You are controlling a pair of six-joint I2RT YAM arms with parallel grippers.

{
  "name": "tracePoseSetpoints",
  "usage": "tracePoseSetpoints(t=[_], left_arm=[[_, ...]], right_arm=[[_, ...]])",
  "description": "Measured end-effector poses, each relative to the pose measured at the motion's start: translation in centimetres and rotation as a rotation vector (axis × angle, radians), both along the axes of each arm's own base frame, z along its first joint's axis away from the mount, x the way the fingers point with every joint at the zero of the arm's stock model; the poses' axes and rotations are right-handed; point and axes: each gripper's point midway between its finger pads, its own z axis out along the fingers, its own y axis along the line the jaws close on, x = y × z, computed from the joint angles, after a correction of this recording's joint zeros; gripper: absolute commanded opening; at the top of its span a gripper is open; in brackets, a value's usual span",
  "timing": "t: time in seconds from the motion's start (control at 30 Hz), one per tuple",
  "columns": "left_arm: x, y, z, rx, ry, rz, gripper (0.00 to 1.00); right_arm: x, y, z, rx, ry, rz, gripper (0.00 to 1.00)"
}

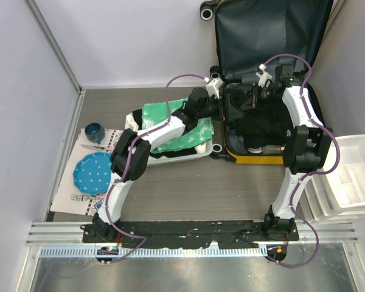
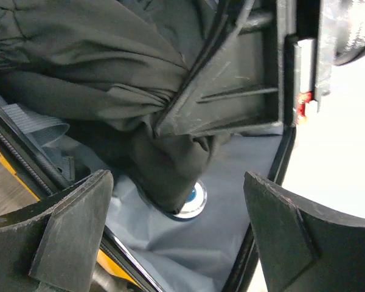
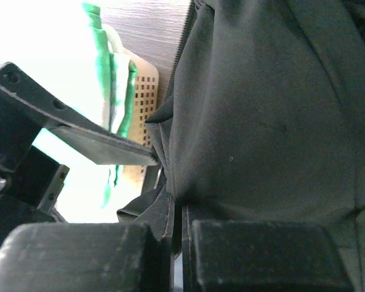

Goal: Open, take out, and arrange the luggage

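My left gripper grabs the black garment's loose end beside my right gripper's fold next, to take the garment out between both grippers.
The yellow luggage (image 1: pixel 255 159) lies open at the back right, its lid (image 1: pixel 261 36) up against the wall with the dark lining showing. A black garment (image 1: pixel 264 125) fills the lower half. My right gripper (image 1: pixel 255 100) is shut on a fold of this garment (image 3: pixel 261 109), with cloth pinched between its fingers (image 3: pixel 181 228). My left gripper (image 1: pixel 224 109) hovers open at the suitcase's left rim. In the left wrist view its jaws (image 2: pixel 176 179) stand wide over the grey lining (image 2: pixel 188 249). A round silver and blue disc (image 2: pixel 193 201) peeks out under the black garment (image 2: pixel 109 61).
A white mesh basket (image 1: pixel 213 149) with a green and white cloth (image 1: pixel 170 125) sits just left of the suitcase. A blue dotted plate (image 1: pixel 92 173) and a blue cup (image 1: pixel 94 131) rest on a placemat at the left. White drawer bins (image 1: pixel 353 176) stand at the right edge.
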Motion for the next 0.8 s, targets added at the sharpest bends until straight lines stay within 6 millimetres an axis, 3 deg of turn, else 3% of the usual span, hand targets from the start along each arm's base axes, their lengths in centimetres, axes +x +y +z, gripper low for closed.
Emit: tracePoseSetpoints(t=[0.23, 0.33, 0.43, 0.47, 0.5, 0.53, 0.57, 0.63, 0.73, 0.77, 0.8], left_arm=[[0.9, -0.8, -1.5, 0.022, 0.011, 0.046, 0.88], [0.8, -1.3, -1.9, 0.033, 0.018, 0.061, 0.79], [1.0, -1.4, -1.9, 0.038, 0.022, 0.083, 0.51], [1.1, -1.3, -1.9, 0.038, 0.022, 0.09, 0.23], [1.2, -1.3, -1.9, 0.037, 0.024, 0.096, 0.06], [1.2, -1.3, -1.9, 0.034, 0.032, 0.102, 0.0], [1.3, -1.4, -1.8, 0.031, 0.026, 0.103, 0.0], [1.3, -1.4, -1.7, 0.025, 0.032, 0.111, 0.0], [1.5, -1.2, -1.8, 0.02, 0.058, 0.125, 0.0], [1.6, -0.9, -2.0, 0.022, 0.074, 0.132, 0.0], [1.8, -0.6, -2.1, 0.027, 0.088, 0.139, 0.0]], right_arm=[[-0.1, 1.6, 1.7, 0.059, -0.011, -0.024, 0.01], [0.0, 2.1, 2.9, 0.08, -0.035, -0.029, 0.0], [0.0, 2.5, 3.7, 0.094, -0.051, -0.031, 0.0], [-0.1, 2.6, 3.8, 0.096, -0.052, -0.031, 0.01], [-0.2, 2.7, 3.8, 0.099, -0.049, -0.03, 0.01], [-0.3, 2.8, 3.8, 0.101, -0.046, -0.031, 0.01], [-0.4, 2.9, 3.7, 0.101, -0.043, -0.032, 0.02], [-0.3, 3.0, 3.8, 0.102, -0.049, -0.033, 0.35], [-0.3, 2.8, 3.9, 0.099, -0.053, -0.035, 0.71], [-0.2, 2.6, 4.0, 0.097, -0.056, -0.039, 0.78], [-0.2, 2.3, 4.2, 0.093, -0.063, -0.042, 0.78]])
